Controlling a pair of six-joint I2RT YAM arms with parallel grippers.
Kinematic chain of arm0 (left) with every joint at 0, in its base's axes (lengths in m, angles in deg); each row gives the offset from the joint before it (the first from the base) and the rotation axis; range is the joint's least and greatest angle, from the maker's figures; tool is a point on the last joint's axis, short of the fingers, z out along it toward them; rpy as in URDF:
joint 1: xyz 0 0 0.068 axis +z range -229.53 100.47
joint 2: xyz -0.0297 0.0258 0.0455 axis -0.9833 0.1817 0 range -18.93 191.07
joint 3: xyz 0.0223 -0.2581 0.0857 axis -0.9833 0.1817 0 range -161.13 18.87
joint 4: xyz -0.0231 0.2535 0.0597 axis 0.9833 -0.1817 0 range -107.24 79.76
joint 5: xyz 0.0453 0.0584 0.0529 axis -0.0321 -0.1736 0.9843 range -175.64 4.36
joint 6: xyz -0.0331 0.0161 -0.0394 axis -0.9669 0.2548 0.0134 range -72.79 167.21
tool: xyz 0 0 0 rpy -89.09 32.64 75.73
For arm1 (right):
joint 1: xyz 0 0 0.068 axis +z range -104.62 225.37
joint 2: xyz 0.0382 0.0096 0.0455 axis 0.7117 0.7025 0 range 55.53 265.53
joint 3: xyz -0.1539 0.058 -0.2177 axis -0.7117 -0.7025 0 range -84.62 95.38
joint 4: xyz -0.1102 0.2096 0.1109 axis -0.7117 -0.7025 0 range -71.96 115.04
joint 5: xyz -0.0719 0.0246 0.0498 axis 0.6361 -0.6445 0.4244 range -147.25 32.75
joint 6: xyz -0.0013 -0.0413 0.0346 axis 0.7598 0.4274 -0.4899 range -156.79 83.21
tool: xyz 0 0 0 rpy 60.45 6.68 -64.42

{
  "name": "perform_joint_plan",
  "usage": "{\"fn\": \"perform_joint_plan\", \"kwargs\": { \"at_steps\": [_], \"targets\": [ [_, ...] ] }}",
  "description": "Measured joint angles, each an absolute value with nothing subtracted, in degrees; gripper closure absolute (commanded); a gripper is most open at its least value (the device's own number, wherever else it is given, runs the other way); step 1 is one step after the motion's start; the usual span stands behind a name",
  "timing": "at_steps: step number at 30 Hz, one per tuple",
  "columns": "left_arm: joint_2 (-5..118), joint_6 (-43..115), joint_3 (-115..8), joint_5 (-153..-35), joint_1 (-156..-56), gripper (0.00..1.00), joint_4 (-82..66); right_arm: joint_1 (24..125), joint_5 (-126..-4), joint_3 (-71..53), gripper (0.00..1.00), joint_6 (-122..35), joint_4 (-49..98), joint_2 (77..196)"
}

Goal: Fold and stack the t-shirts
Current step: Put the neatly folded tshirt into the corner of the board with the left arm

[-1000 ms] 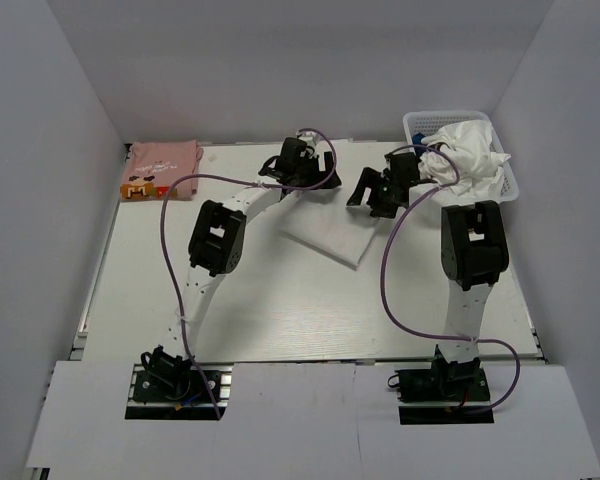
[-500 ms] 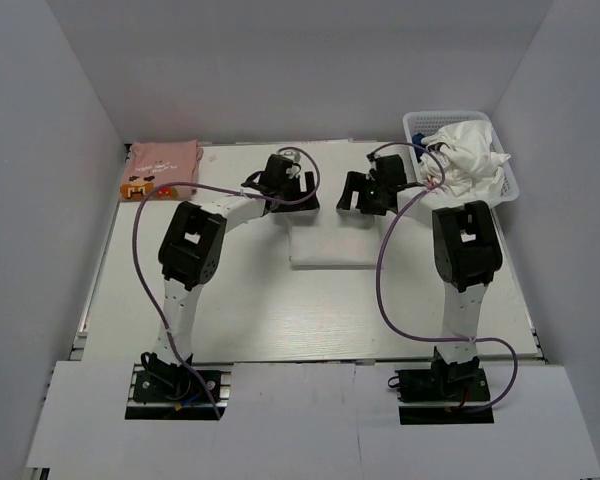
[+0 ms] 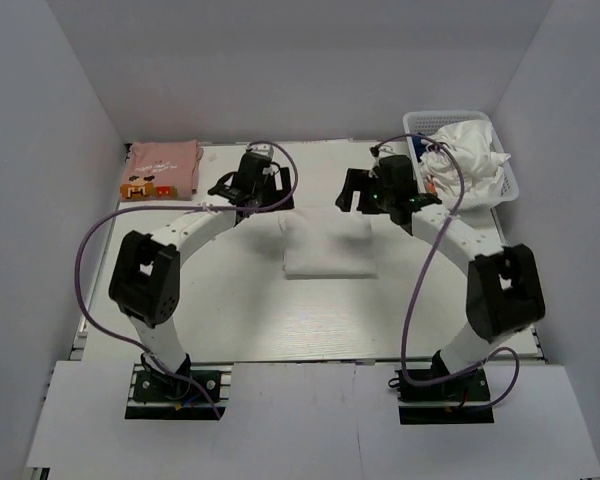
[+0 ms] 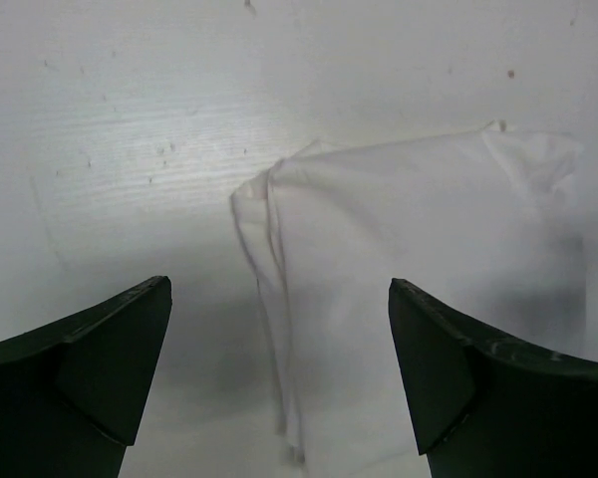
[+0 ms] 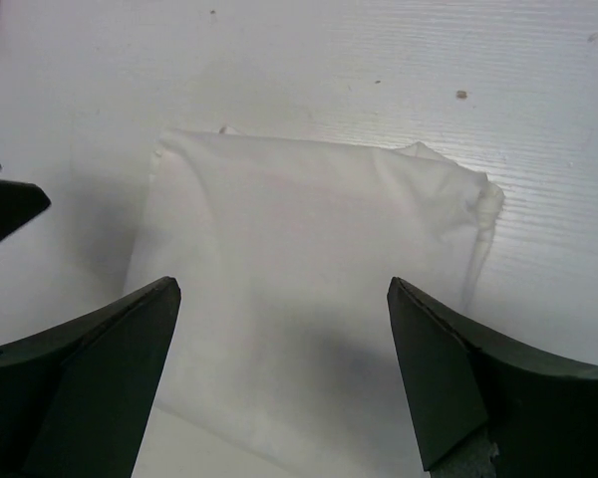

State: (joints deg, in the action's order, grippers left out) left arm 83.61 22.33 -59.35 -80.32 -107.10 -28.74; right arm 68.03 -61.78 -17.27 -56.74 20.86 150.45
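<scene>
Next, my left gripper grabs the side edge of the folded white t-shirt [image 3: 328,248] toward the pink t-shirt, near the white t-shirt's far corner, to stack it.
A folded white t-shirt [image 3: 328,248] lies flat in the middle of the table; its red print does not show. It also shows in the left wrist view [image 4: 419,259] and the right wrist view [image 5: 299,259]. My left gripper [image 3: 252,198] is open and empty just above the shirt's far left corner; it also shows in its own wrist view [image 4: 279,368]. My right gripper [image 3: 365,197] is open and empty over the shirt's far right part, as its wrist view [image 5: 284,368] also shows. A folded pink t-shirt [image 3: 162,168] with an orange-brown print lies at the back left.
A white mesh basket [image 3: 412,123] at the back right holds a crumpled white garment [image 3: 470,155]. White walls stand close on the left, right and back. Purple cables loop off both arms over the table.
The white shirt went from skewed to lying flat as a rectangle. Both arms have swung their elbows outward, and both grippers have risen.
</scene>
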Motion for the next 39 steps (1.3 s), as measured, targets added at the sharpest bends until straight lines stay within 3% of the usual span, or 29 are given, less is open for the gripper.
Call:
{"fn": "perform_joint_plan", "kwargs": {
  "at_steps": [11,18,25,26,28,32,39],
  "targets": [
    [86.36,24.62,-52.44,-90.42,-107.41,0.0,-26.12,68.16,-58.18,-39.32,0.1,-58.12,20.29,126.8],
    [93.69,24.69,-55.11,-93.72,-107.45,0.0,-23.56,68.1,-54.31,-41.73,0.1,-57.96,17.47,117.07],
    [96.9,24.73,-55.74,-98.88,-107.41,0.35,-18.4,67.99,-51.51,-45.25,0.1,-57.53,14.78,113.86],
    [96.83,24.8,-55.02,-99.44,-107.43,0.48,-17.29,67.99,-51.2,-45.49,0.1,-57.5,14.6,113.46],
    [96.79,24.56,-53.27,-101.02,-107.52,0.6,-15.32,67.94,-50.68,-46.16,0.1,-57.46,14.65,112.26],
    [97.36,24.08,-53.23,-101.28,-108.61,1.0,-15.3,67.94,-48.93,-47.93,0.1,-57.35,14.8,110.01],
    [100.55,24.56,-61.91,-94.85,-110.29,1.0,-23.89,67.94,-44.8,-49.31,0.1,-57.09,14.89,109.44]
  ]
}}
